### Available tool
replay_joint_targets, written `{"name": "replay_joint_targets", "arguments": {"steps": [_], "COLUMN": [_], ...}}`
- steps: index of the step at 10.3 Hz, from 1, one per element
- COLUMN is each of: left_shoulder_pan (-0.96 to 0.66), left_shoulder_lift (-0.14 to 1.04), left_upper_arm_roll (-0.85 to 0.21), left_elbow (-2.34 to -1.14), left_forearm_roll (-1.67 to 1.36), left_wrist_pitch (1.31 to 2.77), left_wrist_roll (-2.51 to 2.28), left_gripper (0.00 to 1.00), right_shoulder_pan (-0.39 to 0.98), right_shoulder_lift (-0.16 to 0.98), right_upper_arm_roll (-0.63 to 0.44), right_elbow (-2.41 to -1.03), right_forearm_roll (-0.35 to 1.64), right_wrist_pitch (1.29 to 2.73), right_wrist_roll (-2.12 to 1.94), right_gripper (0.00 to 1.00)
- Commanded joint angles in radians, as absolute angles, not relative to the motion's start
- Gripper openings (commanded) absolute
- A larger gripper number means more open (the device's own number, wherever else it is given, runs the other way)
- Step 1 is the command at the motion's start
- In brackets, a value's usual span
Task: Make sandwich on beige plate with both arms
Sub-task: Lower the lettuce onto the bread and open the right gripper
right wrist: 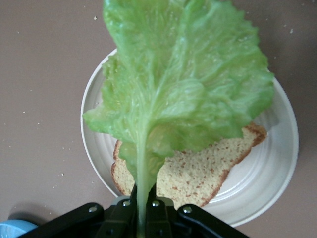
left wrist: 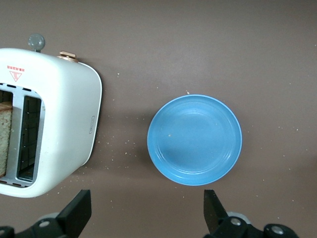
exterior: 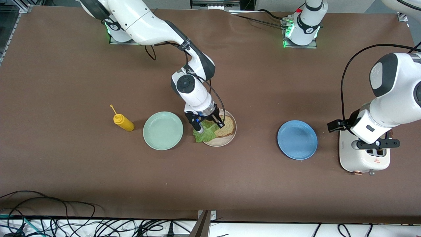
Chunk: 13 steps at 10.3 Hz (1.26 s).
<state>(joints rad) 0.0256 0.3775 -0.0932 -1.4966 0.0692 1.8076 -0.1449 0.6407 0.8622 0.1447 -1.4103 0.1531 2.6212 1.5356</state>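
I should release the leaf from my right gripper now. The lettuce leaf's stem point(right wrist: 142, 161) crosses the bread slice point(right wrist: 198, 174) inside the beige plate, so the leaf would settle there.
My right gripper point(exterior: 208, 123) is shut on the pale stem of a ruffled green lettuce leaf point(exterior: 204, 133) just over the beige plate point(exterior: 222, 141). In the right wrist view the lettuce leaf point(right wrist: 183, 84) spreads from the right gripper point(right wrist: 144, 208) over a brown bread slice point(right wrist: 208, 168) that lies flat on the beige plate point(right wrist: 280, 163). That bread slice point(exterior: 227, 126) is partly covered by the leaf. My left gripper point(exterior: 375, 151) hangs open over the white toaster point(exterior: 361, 161), with nothing between its fingers. A second bread slice point(left wrist: 4, 139) stands in a toaster slot.
A mint-green plate point(exterior: 163, 130) sits beside the beige plate, toward the right arm's end, with a yellow mustard bottle point(exterior: 123, 122) standing past it. A blue plate point(exterior: 297, 140) lies between the beige plate and the toaster. In the left wrist view the blue plate point(left wrist: 194, 140) is beside the toaster point(left wrist: 59, 114).
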Motion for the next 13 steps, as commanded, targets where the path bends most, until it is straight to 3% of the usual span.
{"name": "replay_joint_targets", "arguments": {"steps": [1, 4, 6, 10, 13], "left_shoulder_pan": [0.028, 0.028, 0.028, 0.028, 0.028], "left_shoulder_lift": [0.387, 0.385, 0.387, 0.385, 0.387], "left_upper_arm_roll": [-0.094, -0.094, -0.094, -0.094, -0.094], "left_elbow": [-1.473, -1.474, -1.474, -1.474, -1.473], "left_forearm_roll": [0.054, 0.055, 0.054, 0.055, 0.055], "left_wrist_pitch": [1.789, 1.789, 1.789, 1.789, 1.789], "left_wrist_roll": [-0.133, -0.133, -0.132, -0.132, -0.132], "left_gripper": [1.0, 1.0, 1.0, 1.0, 1.0], "right_shoulder_pan": [0.652, 0.652, 0.653, 0.638, 0.563], "right_shoulder_lift": [0.888, 0.89, 0.888, 0.855, 0.763], "right_upper_arm_roll": [0.141, 0.141, 0.14, 0.137, 0.138], "right_elbow": [-1.368, -1.367, -1.368, -1.355, -1.355], "right_forearm_roll": [0.156, 0.156, 0.149, 0.094, 0.071], "right_wrist_pitch": [2.628, 2.629, 2.631, 2.574, 2.3], "right_wrist_roll": [1.554, 1.554, 1.545, 1.526, 1.357], "right_gripper": [0.0, 0.0, 0.99, 1.0, 1.0]}}
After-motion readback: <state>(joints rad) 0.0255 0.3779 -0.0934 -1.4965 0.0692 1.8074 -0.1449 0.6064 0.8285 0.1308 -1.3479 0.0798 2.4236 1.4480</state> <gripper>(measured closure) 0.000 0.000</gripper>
